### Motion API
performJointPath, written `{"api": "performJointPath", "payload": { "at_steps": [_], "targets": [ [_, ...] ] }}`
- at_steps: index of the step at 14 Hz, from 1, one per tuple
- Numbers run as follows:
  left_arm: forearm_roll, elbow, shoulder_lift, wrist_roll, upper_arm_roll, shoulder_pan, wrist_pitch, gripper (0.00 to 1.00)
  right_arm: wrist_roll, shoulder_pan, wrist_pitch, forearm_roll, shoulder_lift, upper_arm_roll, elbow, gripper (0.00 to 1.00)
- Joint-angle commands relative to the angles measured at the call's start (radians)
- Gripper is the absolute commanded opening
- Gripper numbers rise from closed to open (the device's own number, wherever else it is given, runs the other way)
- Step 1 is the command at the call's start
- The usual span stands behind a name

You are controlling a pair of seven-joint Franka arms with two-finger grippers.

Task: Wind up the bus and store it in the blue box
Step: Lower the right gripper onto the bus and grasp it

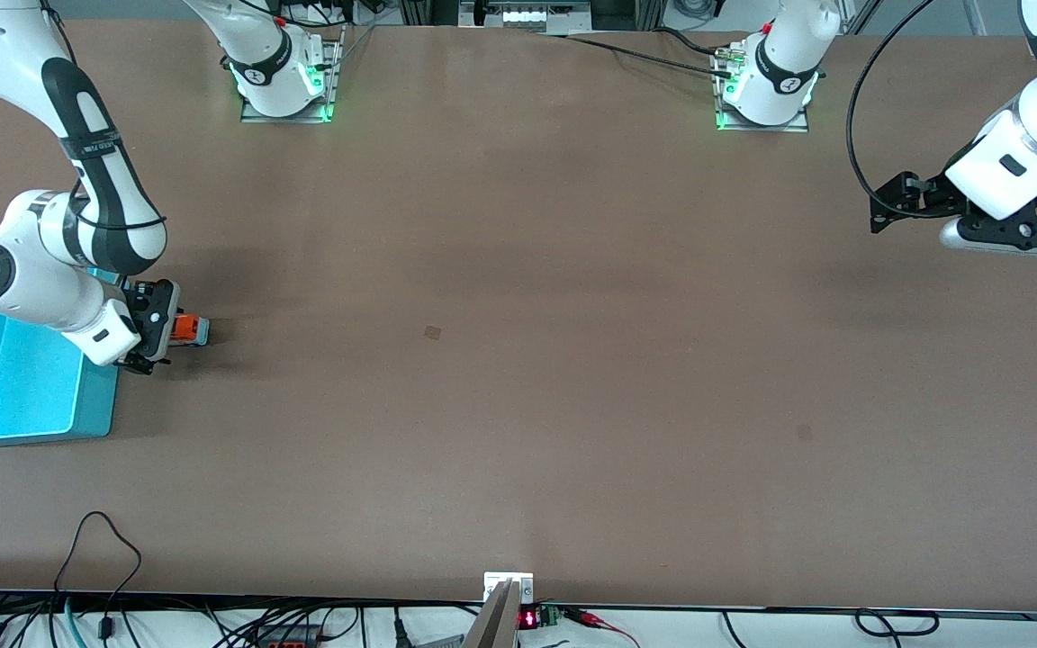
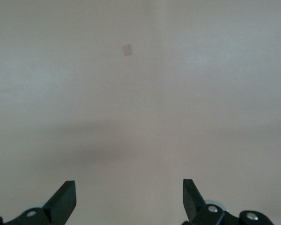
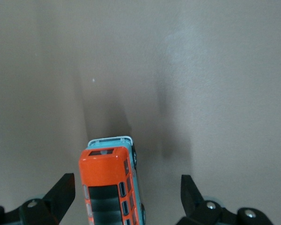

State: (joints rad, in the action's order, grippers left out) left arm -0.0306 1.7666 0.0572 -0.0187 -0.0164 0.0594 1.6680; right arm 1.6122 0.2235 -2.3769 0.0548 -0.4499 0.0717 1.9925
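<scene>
The orange roof of the bus is still below my fingers, so it isn't time to close yet. My right gripper should go down first, then close on the bus.
The small orange bus (image 1: 189,329) with a dark roof panel stands on the table just outside the blue box (image 1: 95,403), on its side toward the left arm's end. My right gripper (image 1: 167,331) is low over the bus, open, one finger on each side. In the right wrist view the bus (image 3: 107,187) sits between the fingers (image 3: 61,192) with gaps on both sides, closer to one of them. My left gripper (image 1: 892,205) waits, open and empty, above the table at the left arm's end; its wrist view (image 2: 129,199) shows only bare tabletop.
The box's open inside (image 1: 14,373) holds nothing that shows; the right arm's elbow hangs over part of it. A small dark mark (image 1: 431,332) is on the brown tabletop near the middle. Cables run along the table edge nearest the front camera.
</scene>
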Motion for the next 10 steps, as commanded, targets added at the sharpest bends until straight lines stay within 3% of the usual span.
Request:
{"api": "performJointPath", "payload": {
  "at_steps": [1,10],
  "targets": [
    [-0.032,-0.026,0.0,0.016,-0.026,0.01,-0.028,1.0,0.038,0.037,-0.019,0.011,0.002,0.023,0.02,1.0],
    [-0.031,-0.029,0.0,0.017,-0.027,0.008,-0.028,1.0,0.037,0.071,-0.056,0.01,-0.049,0.023,0.022,1.0]
  ]
}}
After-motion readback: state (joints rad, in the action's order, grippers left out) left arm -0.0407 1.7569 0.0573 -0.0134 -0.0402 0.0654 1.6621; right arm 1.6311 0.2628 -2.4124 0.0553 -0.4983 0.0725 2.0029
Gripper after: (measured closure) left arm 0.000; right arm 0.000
